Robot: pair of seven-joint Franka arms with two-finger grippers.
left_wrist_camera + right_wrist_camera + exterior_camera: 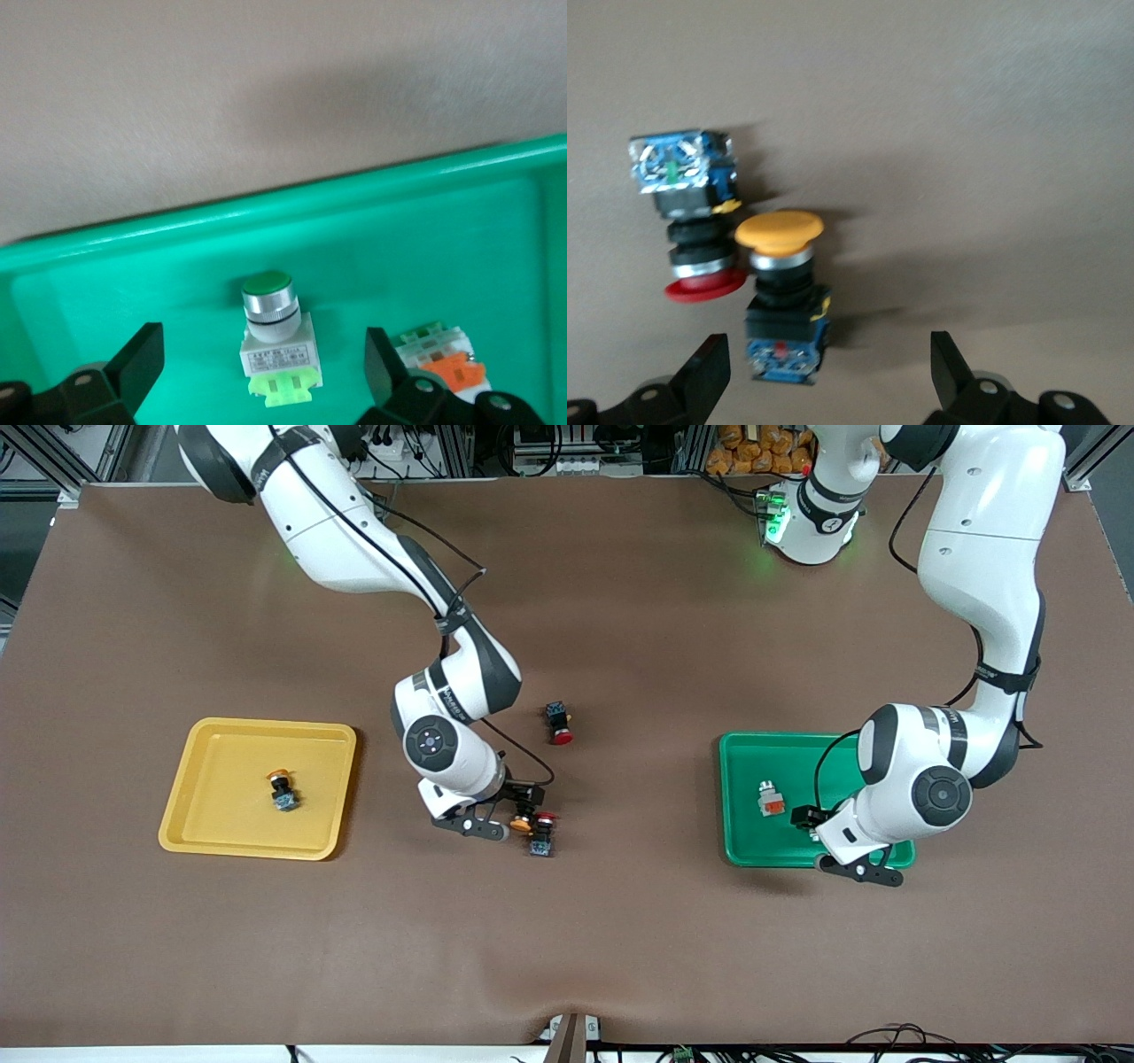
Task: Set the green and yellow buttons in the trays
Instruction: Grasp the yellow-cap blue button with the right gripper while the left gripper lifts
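Note:
The right gripper's fingers are above the button's body, so the robot needs to lower the right gripper before it closes on the button's black body (782, 319).
A green-capped, white-bodied button (276, 341) lies loose on the green tray (354, 199), between the spread fingers of my open left gripper (263, 372). Beside it lies a white-grey button with an orange block (443, 361) (771, 800). My left gripper (858, 868) hangs low over the near edge of the green tray (744, 779) and hides the green-capped button there. My right gripper (828, 376) (483, 828) is open, low over mid-table, and astride a black button with a yellow cap (782, 292) (521, 824). Another yellow-capped button (282, 790) lies in the yellow tray (230, 762).
A red-capped black switch (691, 217) (542, 837) lies touching the yellow-capped button at mid-table. A second red-capped switch (558, 722) lies farther from the front camera. The brown mat (620, 939) stretches bare toward the table's near edge.

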